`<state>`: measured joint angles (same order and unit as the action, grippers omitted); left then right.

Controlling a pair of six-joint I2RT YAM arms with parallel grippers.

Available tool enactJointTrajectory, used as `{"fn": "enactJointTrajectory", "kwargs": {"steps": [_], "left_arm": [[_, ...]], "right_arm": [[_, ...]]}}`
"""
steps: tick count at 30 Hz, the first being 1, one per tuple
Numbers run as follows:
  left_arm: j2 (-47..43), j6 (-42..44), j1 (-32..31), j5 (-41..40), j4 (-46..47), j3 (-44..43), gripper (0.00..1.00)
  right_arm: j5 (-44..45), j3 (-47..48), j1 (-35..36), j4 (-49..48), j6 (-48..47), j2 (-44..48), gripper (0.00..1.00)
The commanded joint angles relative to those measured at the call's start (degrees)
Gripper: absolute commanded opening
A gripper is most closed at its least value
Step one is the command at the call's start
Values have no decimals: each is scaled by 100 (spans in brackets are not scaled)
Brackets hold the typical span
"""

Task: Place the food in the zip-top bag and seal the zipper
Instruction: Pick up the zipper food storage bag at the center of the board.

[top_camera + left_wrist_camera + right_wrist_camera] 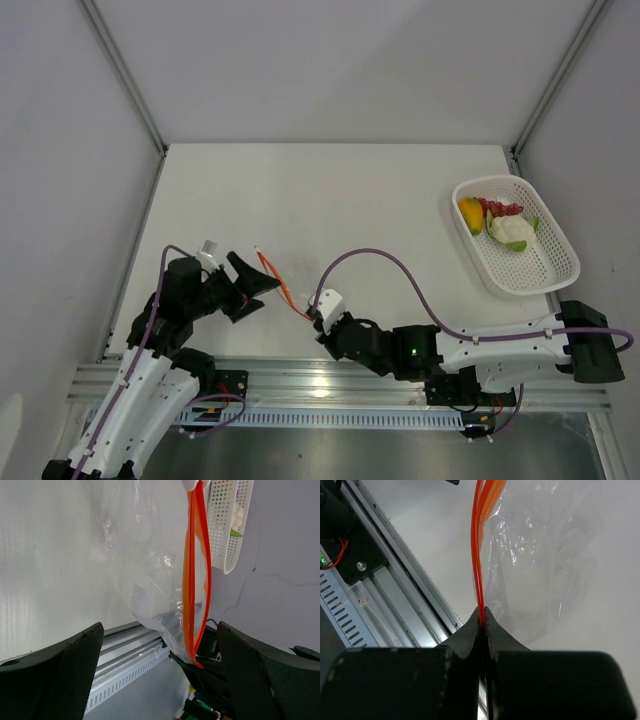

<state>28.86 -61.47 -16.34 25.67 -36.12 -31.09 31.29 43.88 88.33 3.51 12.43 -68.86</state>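
My left gripper grabs only one side of the zip-top bag's orange-red zipper [275, 273] [188, 589] next, which leaves the bag's opening open to place food inside.
The clear crinkly zip-top bag [155, 570] hangs above the table between the two arms, and it also shows in the right wrist view [545, 555]. Its orange-red zipper [277, 280] runs diagonally, with its two strips slightly apart in the left wrist view [192, 580]. My right gripper [318, 316] is shut on the near end of the zipper [481, 580]. My left gripper [248, 282] is open, its jaws wide on either side of the bag [160, 630], not touching it. The food sits in the white basket: yellow-orange fruit [470, 212], red grapes [497, 207], whitish piece [510, 230], green piece [518, 245].
The white oval mesh basket [545, 270] stands at the table's right edge, far from the bag, and shows in the left wrist view [225, 540]. A metal rail [330, 385] runs along the near edge. White walls enclose the table.
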Motion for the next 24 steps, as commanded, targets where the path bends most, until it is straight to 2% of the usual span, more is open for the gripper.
{"fn": "enactJointTrajectory", "kwargs": {"steps": [1,24], "left_arm": [[14,-67,-19,-36,175,-90,95],[-30,-67,-19,-106,377,323,93]], "right_arm": [[246,51,61,-272,129,-13,0],[308,-81,70,-289,208,241,0]]}}
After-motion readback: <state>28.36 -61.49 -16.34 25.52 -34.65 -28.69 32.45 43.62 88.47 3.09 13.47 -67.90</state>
